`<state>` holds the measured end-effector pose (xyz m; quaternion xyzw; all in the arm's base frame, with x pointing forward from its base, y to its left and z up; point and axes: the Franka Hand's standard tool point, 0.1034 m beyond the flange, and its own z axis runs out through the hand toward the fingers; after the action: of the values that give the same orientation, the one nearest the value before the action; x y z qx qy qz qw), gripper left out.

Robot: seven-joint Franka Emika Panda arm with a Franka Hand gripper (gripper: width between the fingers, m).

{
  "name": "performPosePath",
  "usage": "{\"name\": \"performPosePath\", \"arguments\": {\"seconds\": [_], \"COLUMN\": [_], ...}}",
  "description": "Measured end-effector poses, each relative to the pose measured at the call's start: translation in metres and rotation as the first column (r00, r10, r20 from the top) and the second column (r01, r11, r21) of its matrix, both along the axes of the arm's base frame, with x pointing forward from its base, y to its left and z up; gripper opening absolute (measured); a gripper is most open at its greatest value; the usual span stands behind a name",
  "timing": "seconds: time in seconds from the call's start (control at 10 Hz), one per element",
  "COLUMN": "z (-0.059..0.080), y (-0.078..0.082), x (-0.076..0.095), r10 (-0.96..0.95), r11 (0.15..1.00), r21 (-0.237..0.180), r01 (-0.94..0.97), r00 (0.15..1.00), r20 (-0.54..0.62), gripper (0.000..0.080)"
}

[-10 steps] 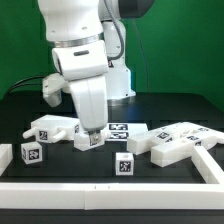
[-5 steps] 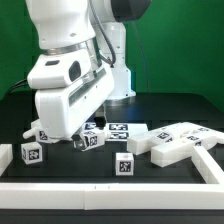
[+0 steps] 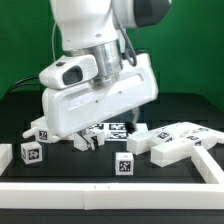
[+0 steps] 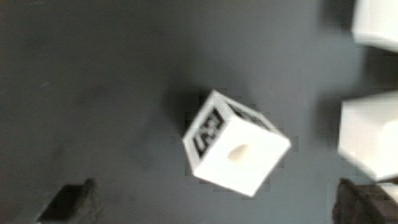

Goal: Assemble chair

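It isn't time to close yet: the small white block (image 4: 231, 150) is beyond the ends of my gripper's fingers, and they would miss the block if I closed now. My gripper should move down about 5 cm toward the block first, then close on it.
The chair is in loose white pieces with black-and-white tags on the black table. My gripper (image 3: 87, 142) hangs low at centre-left under the tilted arm. It is open and empty. In the wrist view its dark fingers (image 4: 71, 200) stand wide apart around the gripper's middle (image 4: 217, 205), and a small white tagged block (image 4: 231, 150) lies on the table beyond them, untouched. In the exterior view that block (image 3: 100, 137) stands in front, in plain sight. Another cube (image 3: 125, 165) stands in front, one cube (image 3: 30, 152) at the left, and a pile of larger pieces (image 3: 175, 142) at the right.
The marker board (image 3: 117, 127) lies behind the gripper. A white border rail (image 3: 110, 190) runs along the front and up the right side (image 3: 207, 165). A white piece (image 3: 40, 128) lies behind the arm at the left. More white pieces show at the wrist view's edge (image 4: 368, 130).
The arm has moved slightly toward the exterior view's right, turning the wrist strongly. The gripper has stayed low near the small block at centre-left.
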<state>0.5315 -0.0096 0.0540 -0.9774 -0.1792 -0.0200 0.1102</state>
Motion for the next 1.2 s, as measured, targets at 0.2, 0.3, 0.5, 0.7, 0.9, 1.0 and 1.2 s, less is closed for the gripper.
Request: {"name": "performPosePath", "arguments": {"seconds": [0.2,0.3,0.5,0.7,0.9,1.0,1.2], "z": [-0.002,-0.002,-0.005,-0.021,-0.032,-0.037,-0.046], "y": [-0.01,-0.01,0.005,0.016,0.034,0.032,0.017], "x": [0.0,0.0,-0.001,-0.007,-0.008,-0.011,-0.018], "r10": [-0.096,-0.207,-0.377,-0.483,-0.475,-0.446,-0.388], "r11": [0.995,0.977,0.924,0.871,0.877,0.893,0.92], "r21": [0.036,0.035,0.026,0.018,0.014,0.015,0.011], "r01": [0.096,0.208,0.381,0.491,0.48,0.45,0.391], "r00": [0.995,0.978,0.921,0.864,0.871,0.889,0.918], "r20": [-0.005,-0.035,-0.095,-0.143,-0.123,-0.105,-0.083], "gripper": [0.0649,0.0649,0.0649,0.0649,0.0649,0.0649,0.0649]}}
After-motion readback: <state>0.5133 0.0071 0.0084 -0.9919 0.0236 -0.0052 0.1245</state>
